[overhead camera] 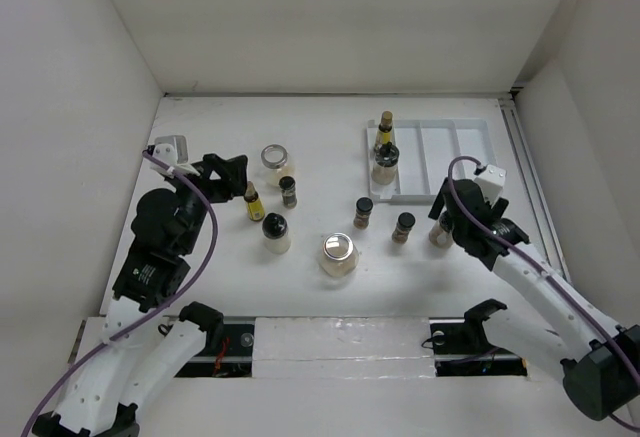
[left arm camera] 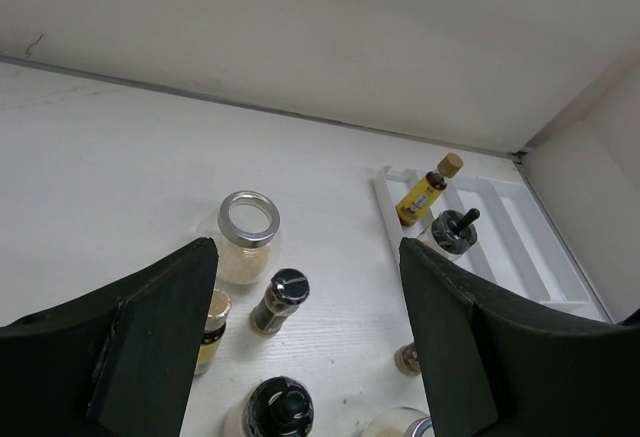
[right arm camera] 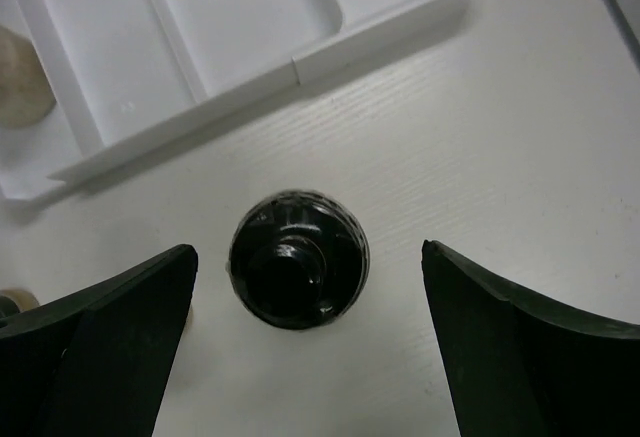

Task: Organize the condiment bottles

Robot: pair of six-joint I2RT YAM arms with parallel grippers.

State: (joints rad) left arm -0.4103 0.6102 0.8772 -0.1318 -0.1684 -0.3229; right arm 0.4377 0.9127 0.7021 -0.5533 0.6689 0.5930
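My right fingers above the black cap must lower before closing.
Several condiment bottles stand loose on the white table. Before my open left gripper are a silver-lidded jar, a brown spice jar, a yellow-oil bottle and a black-capped pale jar. A wide silver-lidded jar and two spice jars stand mid-table. My right gripper is open, straddling a black-capped bottle without touching it.
The white divided tray lies at the back right. Its left compartment holds a yellow-oil bottle and a black-capped jar. White walls enclose the table on three sides.
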